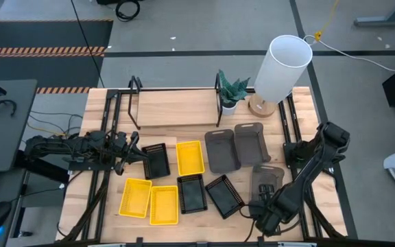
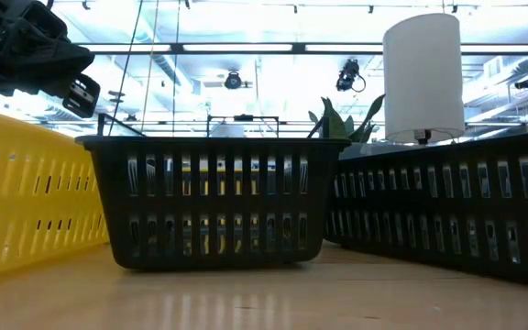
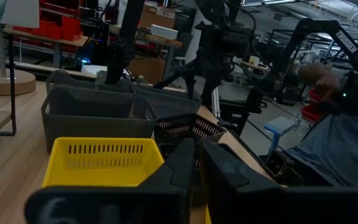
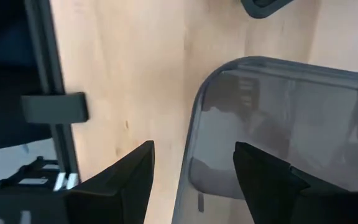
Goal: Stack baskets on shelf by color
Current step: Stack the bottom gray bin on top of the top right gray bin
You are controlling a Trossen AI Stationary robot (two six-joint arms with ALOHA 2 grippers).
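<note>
I am not ready to close yet: my right gripper's fingers are above the nearest grey basket's end rim (image 4: 190, 146) and would miss the grey basket (image 4: 278, 124). I need to lower my right gripper first, then close it on the basket.
Three yellow baskets (image 1: 190, 157) (image 1: 135, 197) (image 1: 164, 204), three black mesh ones (image 1: 156, 160) (image 1: 191, 193) (image 1: 224, 195) and three grey ones (image 1: 221, 149) (image 1: 252, 143) (image 1: 266, 177) rest flat on the tabletop. The wooden shelf (image 1: 177, 106) stands along the far side with nothing on its board. My right gripper (image 4: 194, 186) points down, open, over the nearest grey basket's (image 4: 278, 124) rounded corner. One finger stands over the bare wood outside the wall and the other over the basket's inside. My left gripper (image 3: 194, 168) rests level and shut at the table's left, beside a black basket.
A white lamp (image 1: 283, 68) and a small potted plant (image 1: 230, 92) stand at the shelf's right end. Black frame rails (image 4: 48, 93) run along the table's right side close to my right gripper. Bare wood lies between the shelf and the baskets.
</note>
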